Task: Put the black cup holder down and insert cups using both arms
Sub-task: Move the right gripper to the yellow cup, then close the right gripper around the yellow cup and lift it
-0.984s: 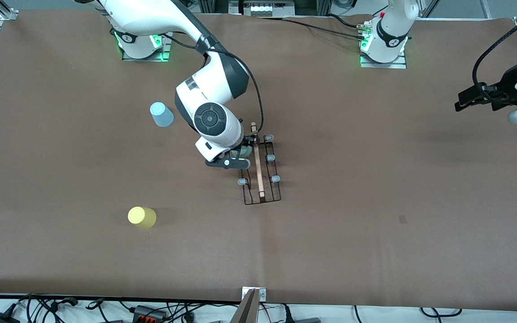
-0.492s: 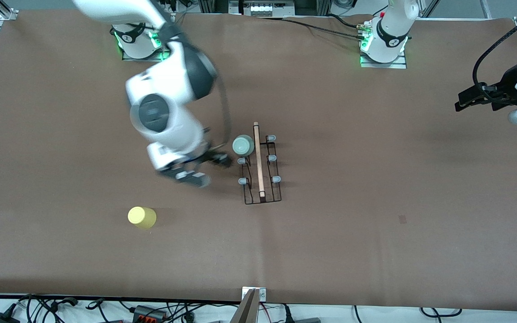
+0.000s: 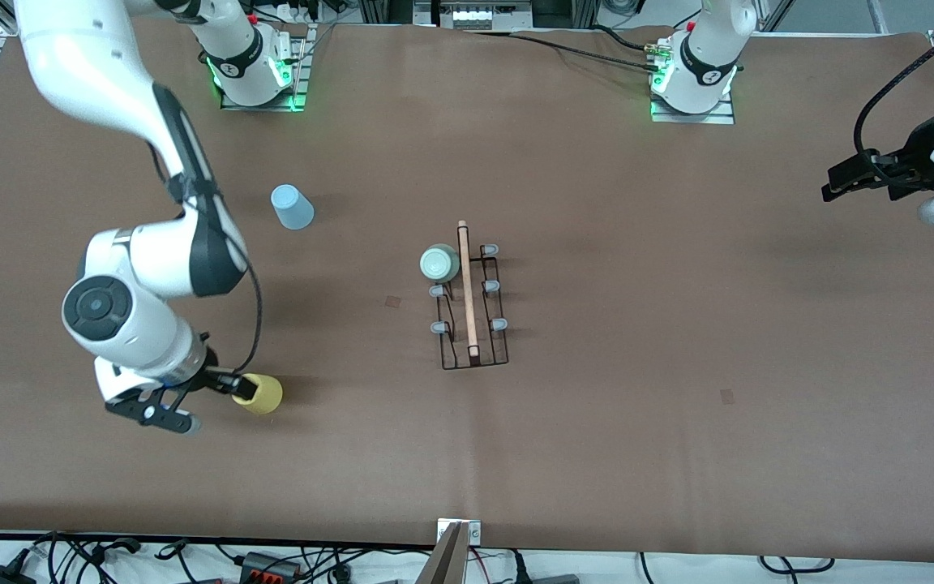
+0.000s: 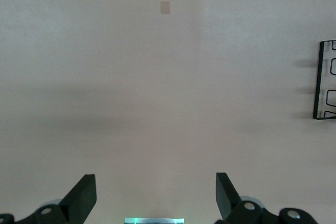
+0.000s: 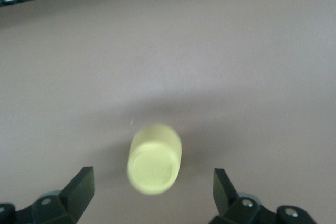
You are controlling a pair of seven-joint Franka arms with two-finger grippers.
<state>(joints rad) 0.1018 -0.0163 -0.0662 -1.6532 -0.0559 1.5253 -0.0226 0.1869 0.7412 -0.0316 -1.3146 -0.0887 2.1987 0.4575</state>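
The yellow cup needs to go on the black cup holder [image 3: 473, 324], so my right gripper will next grab the cup by its upturned closed end [image 3: 262, 388].
The black cup holder [image 3: 473, 324] lies mid-table with a wooden rod along its middle. A mint green cup [image 3: 439, 263] sits upside down on the corner peg farthest from the front camera, on the side toward the right arm's end. The yellow cup [image 3: 260, 393] stands upside down on the table. My right gripper [image 3: 233, 386] is open right at it; in the right wrist view the yellow cup [image 5: 155, 158] lies between the spread fingers of the gripper [image 5: 153, 184]. The blue cup [image 3: 293, 207] stands alone. My left gripper [image 3: 838, 183] waits open and empty [image 4: 155, 195].
A brown mat [image 3: 678, 324] covers the table. The holder's end [image 4: 325, 80] shows at the edge of the left wrist view. Cables and a metal bracket [image 3: 455, 543] lie along the table edge nearest the front camera.
My right gripper let go of the mint green cup on the holder's peg and swung over to the yellow cup. The left arm has not moved.
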